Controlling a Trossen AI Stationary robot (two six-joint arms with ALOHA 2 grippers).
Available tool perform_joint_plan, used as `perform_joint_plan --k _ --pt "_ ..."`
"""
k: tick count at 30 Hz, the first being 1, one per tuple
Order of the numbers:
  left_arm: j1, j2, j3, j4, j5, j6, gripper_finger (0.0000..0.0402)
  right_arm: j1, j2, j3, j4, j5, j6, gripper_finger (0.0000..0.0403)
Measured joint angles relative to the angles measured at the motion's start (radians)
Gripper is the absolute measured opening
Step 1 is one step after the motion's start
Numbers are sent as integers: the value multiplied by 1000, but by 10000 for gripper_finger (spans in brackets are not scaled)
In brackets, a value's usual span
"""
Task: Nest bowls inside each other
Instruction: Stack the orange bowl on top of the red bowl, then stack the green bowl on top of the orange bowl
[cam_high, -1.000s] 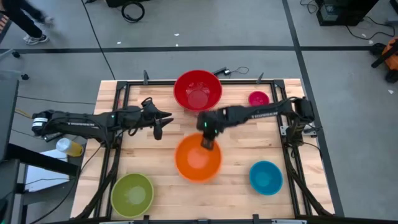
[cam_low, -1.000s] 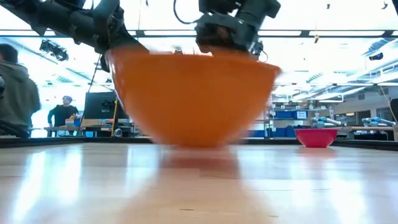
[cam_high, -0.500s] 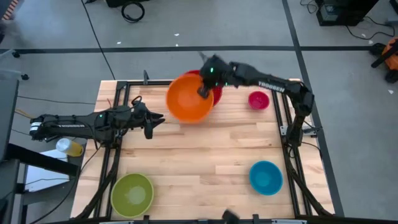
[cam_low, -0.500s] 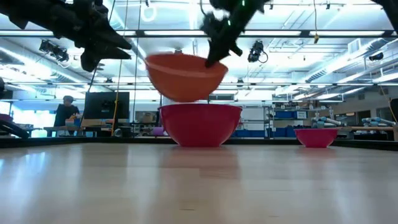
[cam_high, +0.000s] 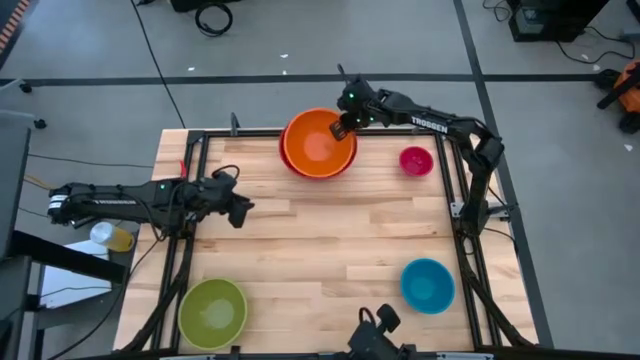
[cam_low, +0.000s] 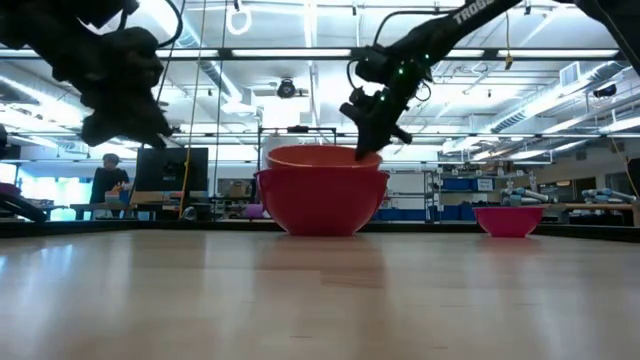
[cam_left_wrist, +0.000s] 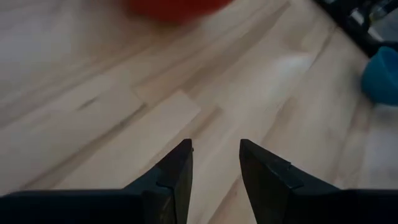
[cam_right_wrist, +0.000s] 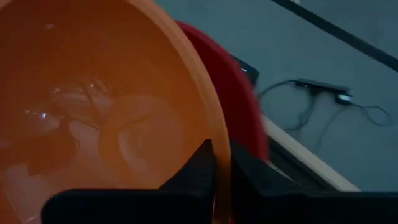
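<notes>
Next, my left gripper grabs the green bowl by its rim to nest it inside the orange bowl (cam_high: 315, 148).
The orange bowl (cam_high: 315, 148) sits inside the red bowl (cam_high: 288, 150) at the table's far edge; in the low view its rim (cam_low: 310, 158) shows just above the red bowl (cam_low: 322, 200). My right gripper (cam_high: 343, 124) is shut on the orange bowl's rim at its far right side. My left gripper (cam_high: 240, 210) hangs open over bare wood at the left, with nothing between its fingers (cam_left_wrist: 214, 146). The pink bowl (cam_high: 415, 159), the blue bowl (cam_high: 427, 284) and the green bowl (cam_high: 212, 312) stand apart on the table on their bases. My right gripper (cam_right_wrist: 221, 149) pinches the orange bowl's rim (cam_right_wrist: 210, 124), one finger inside the bowl and one outside, between it and the red bowl (cam_right_wrist: 239, 93). The fingers slant down from the table's far right. The orange bowl rests upright in the red one.
The pink bowl stands right of the nested pair, the blue bowl near the right front and the green bowl at the left front corner. A dark device (cam_high: 370, 335) sits at the near edge. Bare wood (cam_high: 330, 240) lies across the middle.
My right gripper has carried the orange bowl from the table's middle toward the far edge, lifted clear, and set it down into the red bowl. My left gripper has drawn back toward the table's left edge, sunk a little and rolled, staying open.
</notes>
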Motion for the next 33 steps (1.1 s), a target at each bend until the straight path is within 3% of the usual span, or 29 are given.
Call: perform_joint_plan --k 4,10,18,25,27,30,33 --pt "-16 0 0 -18 17 -36 135 7 0 -55 75 -16 3 61" --pt "-21 0 0 -5 202 -52 132 6 -2 -66 94 -52 -23 141" --pt "-67 30 0 -79 295 13 116 -9 -14 21 -44 -52 -77 228" --pt "-89 88 0 -101 300 -109 115 -13 -8 31 -80 -67 -188 226" --pt "-103 91 0 -70 380 -159 115 -10 -5 27 -78 -100 -188 221" --pt "-145 89 14 -73 597 -240 115 1 -6 23 -61 -154 -184 218" --pt "-209 89 64 -195 663 -278 115 20 -9 22 -71 -258 -185 217"
